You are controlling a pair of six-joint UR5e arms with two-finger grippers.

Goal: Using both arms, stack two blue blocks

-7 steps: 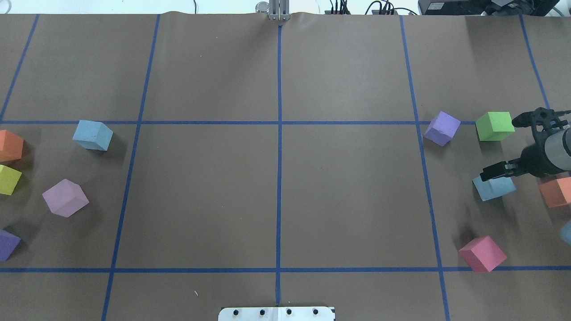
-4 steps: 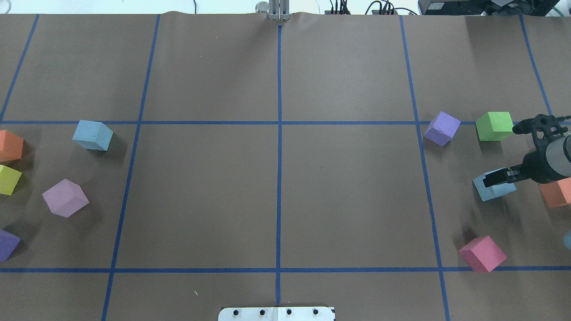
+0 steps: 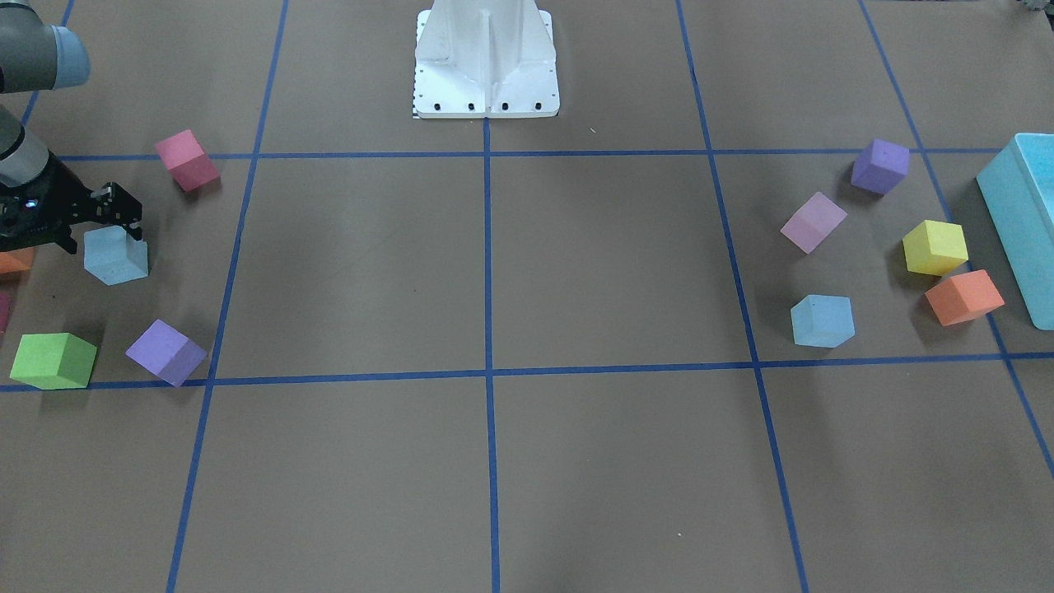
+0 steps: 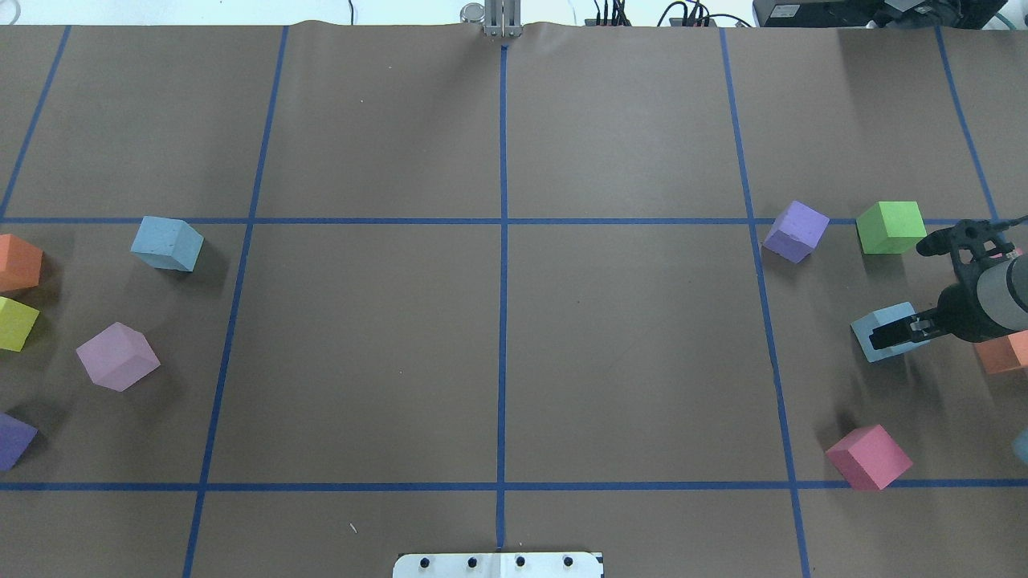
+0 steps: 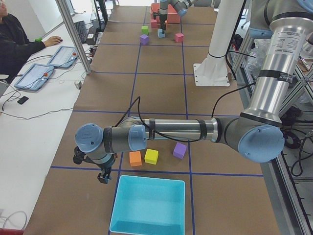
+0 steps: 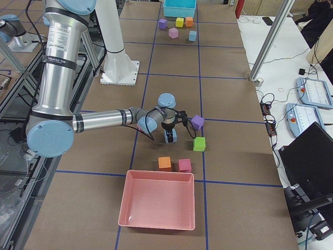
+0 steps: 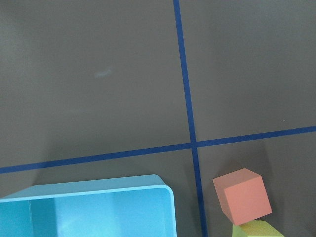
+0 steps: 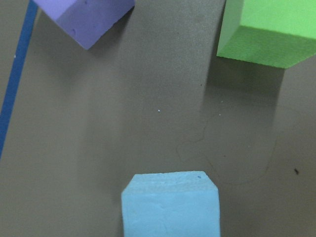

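Observation:
I will stack the two blue blocks, so my right gripper will next grab the sky-blue block by its opposite sides.
One sky-blue block [image 4: 874,325] sits on the table at the right; it also shows in the front-facing view [image 3: 115,257] and low in the right wrist view [image 8: 170,205]. My right gripper [image 4: 882,337] is right over it, jaws apart at its top, and the block rests on the table. The other blue block [image 4: 167,243] sits alone at the far left, also seen in the front-facing view [image 3: 822,321]. My left gripper [image 5: 102,177] shows only in the exterior left view, beside the turquoise box [image 5: 146,203]; I cannot tell whether it is open or shut.
Around the right block are a purple cube [image 4: 795,230], a green cube [image 4: 890,227], an orange cube [image 4: 1004,353] and a pink cube [image 4: 869,456]. By the left block are orange [image 4: 18,262], yellow [image 4: 16,323], pale pink [image 4: 118,356] and purple [image 4: 12,440] cubes. A pink tray [image 6: 156,226] stands past the right end.
My right gripper has come down from just beyond the right blue block onto it. The block and all other cubes have not moved.

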